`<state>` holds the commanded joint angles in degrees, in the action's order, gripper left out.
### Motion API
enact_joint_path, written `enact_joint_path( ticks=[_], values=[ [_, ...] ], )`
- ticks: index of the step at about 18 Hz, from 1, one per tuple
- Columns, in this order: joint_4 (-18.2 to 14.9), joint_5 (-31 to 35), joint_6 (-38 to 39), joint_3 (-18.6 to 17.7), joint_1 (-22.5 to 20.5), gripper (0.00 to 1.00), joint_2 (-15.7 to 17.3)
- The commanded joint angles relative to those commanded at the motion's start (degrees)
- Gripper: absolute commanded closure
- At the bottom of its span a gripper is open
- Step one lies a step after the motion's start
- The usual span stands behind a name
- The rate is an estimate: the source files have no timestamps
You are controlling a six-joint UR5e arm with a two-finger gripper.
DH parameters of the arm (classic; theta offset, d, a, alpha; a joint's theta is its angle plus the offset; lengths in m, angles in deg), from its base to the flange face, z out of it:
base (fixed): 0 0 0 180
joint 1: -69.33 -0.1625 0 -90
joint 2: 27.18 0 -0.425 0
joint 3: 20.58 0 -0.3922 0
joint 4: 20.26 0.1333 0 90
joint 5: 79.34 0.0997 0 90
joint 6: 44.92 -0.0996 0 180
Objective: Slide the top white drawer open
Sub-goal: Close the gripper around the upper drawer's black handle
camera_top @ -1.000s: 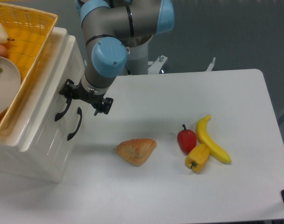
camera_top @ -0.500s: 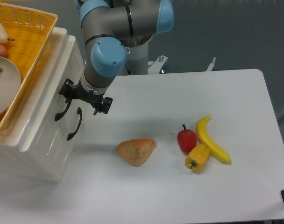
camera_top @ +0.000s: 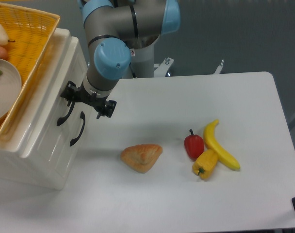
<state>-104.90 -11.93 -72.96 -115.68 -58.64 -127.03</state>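
To open the top white drawer, flush with the cabinet front, my gripper should next grab its curved black handle [camera_top: 65, 115], which stands out.
The white cabinet stands at the left, its front face turned to the right. The top white drawer [camera_top: 54, 104] looks shut, flush with the cabinet front, and carries a curved black handle [camera_top: 65, 115]. The lower drawer's black handle [camera_top: 78, 129] sits just right of it. My gripper [camera_top: 88, 100] hangs in front of the cabinet face, just above both handles. Its jaws stand apart and hold nothing. The left finger [camera_top: 69, 92] is close to the upper end of the top drawer's handle; I cannot tell whether they touch.
A yellow wicker basket [camera_top: 38, 29] with a plate and fruit rests on the cabinet top. On the table lie a pastry [camera_top: 141, 157], a red pepper [camera_top: 193, 144], a yellow pepper [camera_top: 204, 163] and a banana [camera_top: 220, 144]. The arm's base [camera_top: 145, 60] stands behind.
The gripper has crept a few pixels up and left toward the cabinet face. The drawer and the table items have not moved.
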Motion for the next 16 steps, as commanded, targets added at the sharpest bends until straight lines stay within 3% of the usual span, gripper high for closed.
enact_joint_path(
  ticks=[6,16],
  values=[
    [0.18,0.09,0.00,0.35,0.09,0.06,0.18],
    [0.26,0.18,0.00,0.44,0.97,0.06,0.18]
  ],
)
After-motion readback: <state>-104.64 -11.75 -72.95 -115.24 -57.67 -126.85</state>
